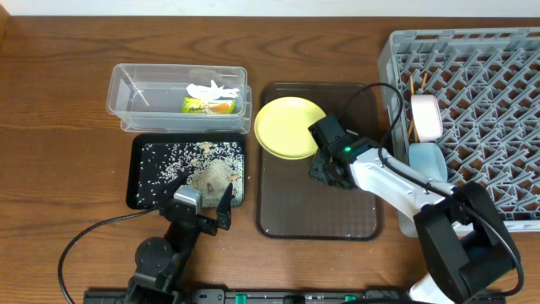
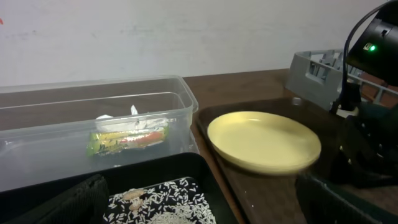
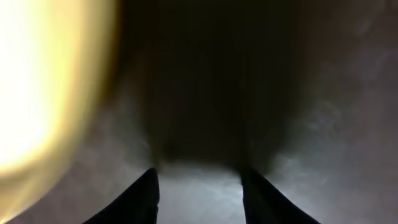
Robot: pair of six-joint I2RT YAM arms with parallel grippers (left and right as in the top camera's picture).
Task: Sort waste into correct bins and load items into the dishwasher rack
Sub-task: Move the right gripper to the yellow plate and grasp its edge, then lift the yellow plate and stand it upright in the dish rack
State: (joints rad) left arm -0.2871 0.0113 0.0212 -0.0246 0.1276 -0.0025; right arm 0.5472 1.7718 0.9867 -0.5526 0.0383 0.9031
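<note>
The right gripper pinches the yellow-green plate (image 1: pixel 288 127) by its rim on the rack-facing side next. That leaves the opposite edge free to enter the dishwasher rack.
The yellow-green plate (image 1: pixel 288 127) lies at the back left of the brown serving tray (image 1: pixel 316 215); it also shows in the left wrist view (image 2: pixel 264 142). My right gripper (image 1: pixel 326 167) is open and empty, pointing down at the tray just right of the plate's rim; in its wrist view the fingers (image 3: pixel 199 177) are apart, with the plate (image 3: pixel 43 81) a blur at the left. My left gripper (image 1: pixel 207 208) is open and empty at the front of the black tray (image 1: pixel 135 190), which holds rice and scraps (image 1: pixel 211 173). The clear tub (image 1: pixel 126 93) holds the snack wrapper (image 1: pixel 209 105) and white paper (image 1: pixel 211 88).
The grey dishwasher rack (image 1: pixel 481 101) fills the right side. A white bowl (image 1: pixel 426 116), a light blue bowl (image 1: pixel 426 160) and chopsticks (image 1: pixel 413 84) stand along its left edge. The right arm's cable arcs over the serving tray's right side.
</note>
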